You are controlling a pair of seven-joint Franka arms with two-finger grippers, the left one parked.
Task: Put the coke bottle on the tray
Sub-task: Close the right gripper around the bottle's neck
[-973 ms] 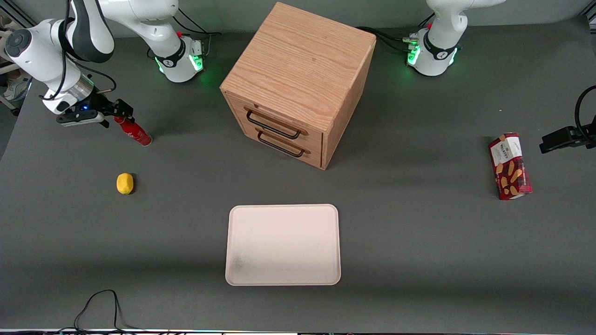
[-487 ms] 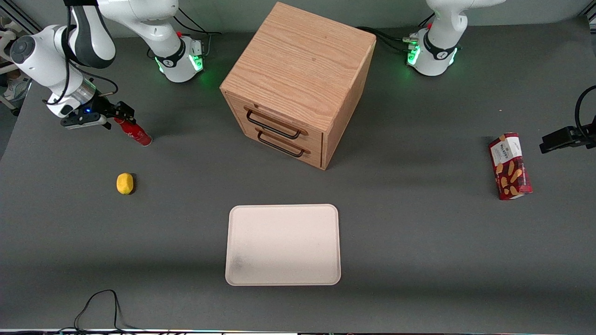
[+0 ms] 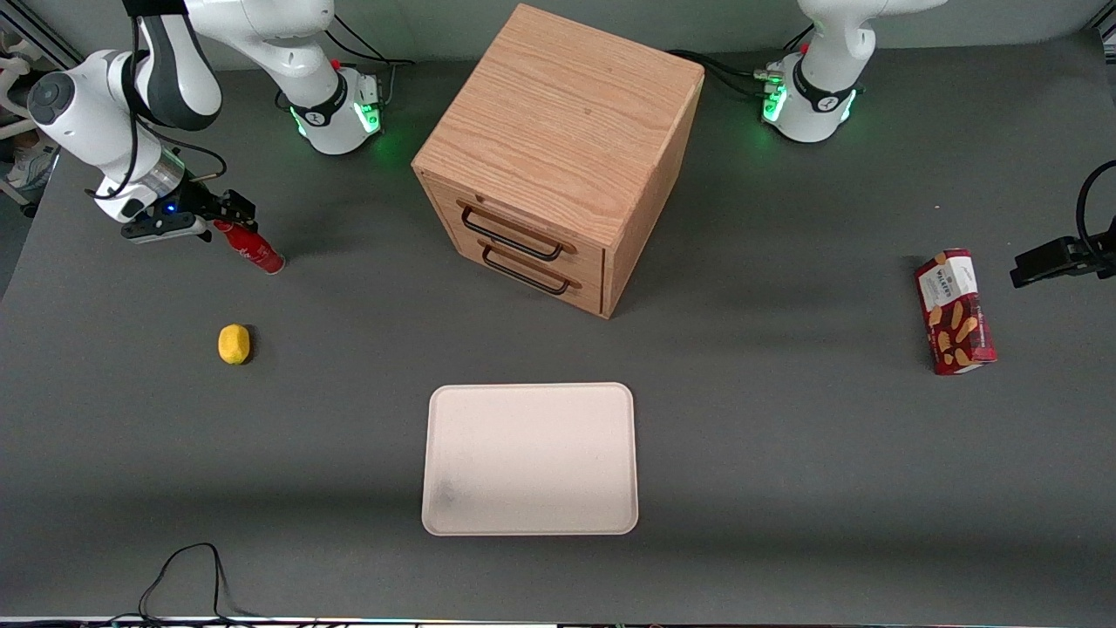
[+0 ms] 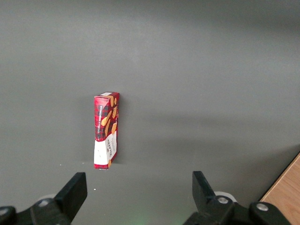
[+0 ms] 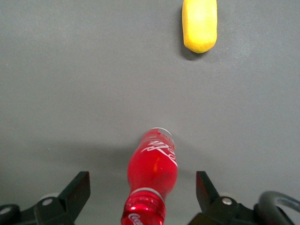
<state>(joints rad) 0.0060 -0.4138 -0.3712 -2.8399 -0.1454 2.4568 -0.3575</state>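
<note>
The coke bottle's base must stay free to stand on the tray, so my right gripper should grab the bottle by its capped neck next.
The coke bottle (image 3: 251, 246), small, slim and all red with white script, stands on the grey table toward the working arm's end. In the right wrist view the bottle (image 5: 152, 178) rises between the fingers, its red cap nearest the camera. My right gripper (image 3: 228, 212) (image 5: 143, 190) hovers right at the bottle's cap, jaws spread wide on either side, touching nothing. The tray (image 3: 530, 457), large, flat and cream-pink with a dark smudge near one corner, lies nearer the front camera, in front of the wooden drawer cabinet.
A yellow lemon (image 3: 234, 344) (image 5: 200, 24) lies nearer the front camera than the bottle. A wooden two-drawer cabinet (image 3: 558, 157) stands mid-table. A red biscuit box (image 3: 954, 311) (image 4: 106, 130) lies toward the parked arm's end. A black cable (image 3: 187, 580) loops at the table's front edge.
The right arm has shifted slightly, bringing the gripper a little closer over the bottle's cap. The bottle, lemon and tray have not moved.
</note>
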